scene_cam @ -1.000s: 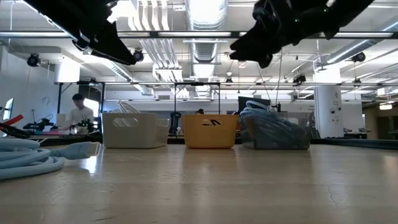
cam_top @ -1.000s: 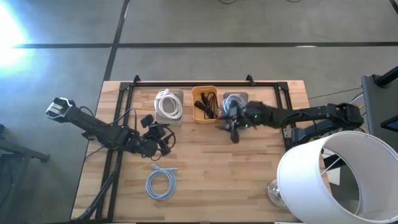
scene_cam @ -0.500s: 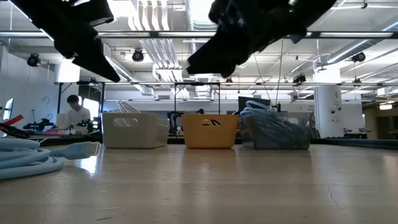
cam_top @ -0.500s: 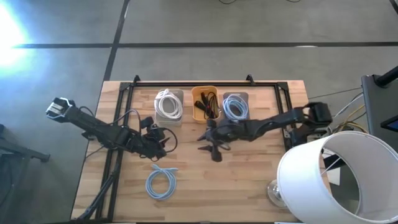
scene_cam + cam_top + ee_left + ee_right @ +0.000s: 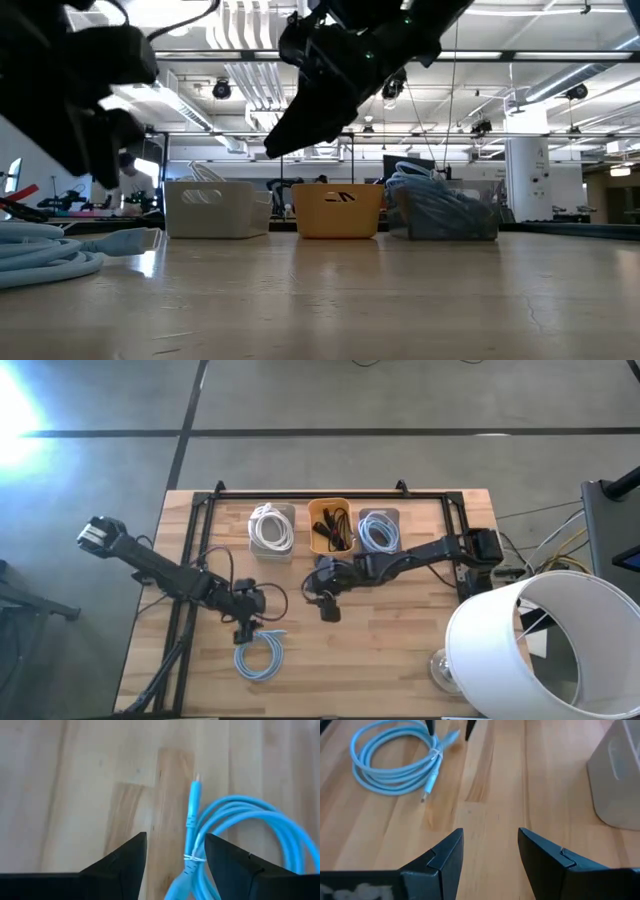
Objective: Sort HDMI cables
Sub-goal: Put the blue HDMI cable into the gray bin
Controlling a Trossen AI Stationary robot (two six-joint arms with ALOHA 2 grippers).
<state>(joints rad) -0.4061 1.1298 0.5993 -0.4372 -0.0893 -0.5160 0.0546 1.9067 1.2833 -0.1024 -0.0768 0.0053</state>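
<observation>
The light-blue coiled cable should be sorted into a tray, so my left gripper should grab it next by its tied section below the plug (image 5: 194, 858).
A light-blue coiled cable (image 5: 260, 655) lies flat on the wooden table near its front edge; it also shows in the left wrist view (image 5: 250, 835), the right wrist view (image 5: 395, 762) and the low view (image 5: 40, 255). My left gripper (image 5: 245, 622) is open just above the coil's far side, its fingers on either side of the plug end (image 5: 192, 815), touching nothing. My right gripper (image 5: 325, 598) is open and empty over the table's middle, in front of the orange tray. A white coil (image 5: 270, 528), black bundles (image 5: 332, 528) and a light-blue coil (image 5: 377, 533) lie in the three trays.
Three trays stand in a row at the back: light grey (image 5: 285, 550), orange (image 5: 313, 510) and grey (image 5: 392, 515). A black frame (image 5: 330, 494) runs along the far edge. A white lamp shade (image 5: 540, 650) stands at the front right. Bare wood lies between the right gripper and the front edge.
My right gripper has left the grey tray and gone toward the table's left and near edge, to the middle of the table. My left gripper has gone toward the near edge and down, over the light-blue coil. The coil has not moved.
</observation>
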